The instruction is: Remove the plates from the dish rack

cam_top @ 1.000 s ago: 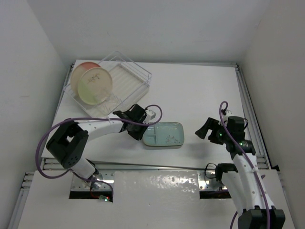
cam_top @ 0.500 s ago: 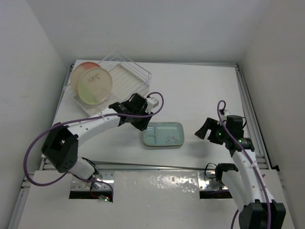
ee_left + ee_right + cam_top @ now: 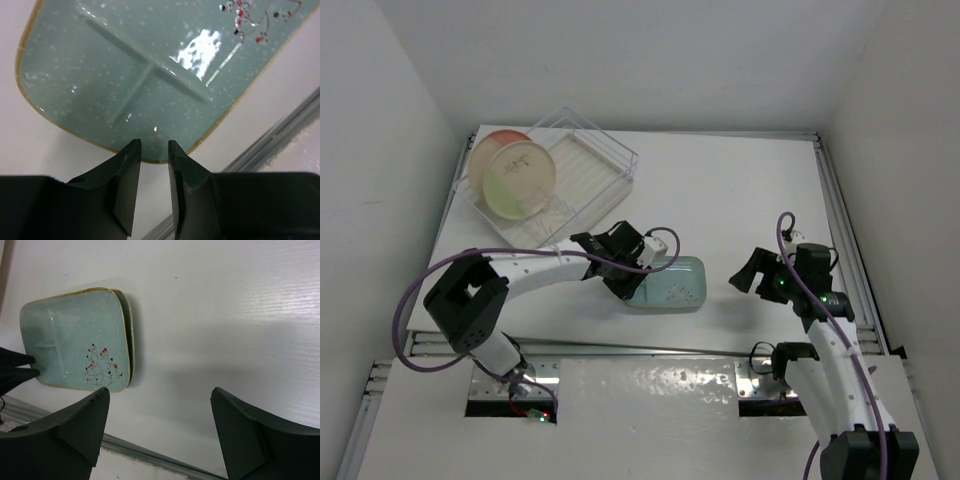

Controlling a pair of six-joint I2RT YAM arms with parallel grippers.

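I need to grab the nearer round cream plate by its rim beside the sprig (image 3: 531, 144) with my left gripper. Its other rim then stays free to leave the rack (image 3: 595, 165).
Two pale teal divided plates (image 3: 675, 285) lie stacked on the table, also in the left wrist view (image 3: 150, 65) and the right wrist view (image 3: 75, 340), where the lower plate's rim (image 3: 131, 340) shows at the right. Two round cream plates (image 3: 520, 178) stand on edge in the clear dish rack (image 3: 595, 165) at the back left. My left gripper (image 3: 634, 284) (image 3: 154, 145) hangs over the teal stack's near left edge, jaws a narrow gap apart with nothing between them. My right gripper (image 3: 745, 272) (image 3: 160, 390) is wide open and empty, to the right of the stack.
A metal rail (image 3: 650, 348) runs along the table's near edge, just in front of the teal stack. The left arm's purple cable (image 3: 430, 280) loops over the table's left part. White walls close in on the left, back and right.
My left gripper moved from the teal plate's left edge up, then back down over the plate's near left part. The right arm stayed still.
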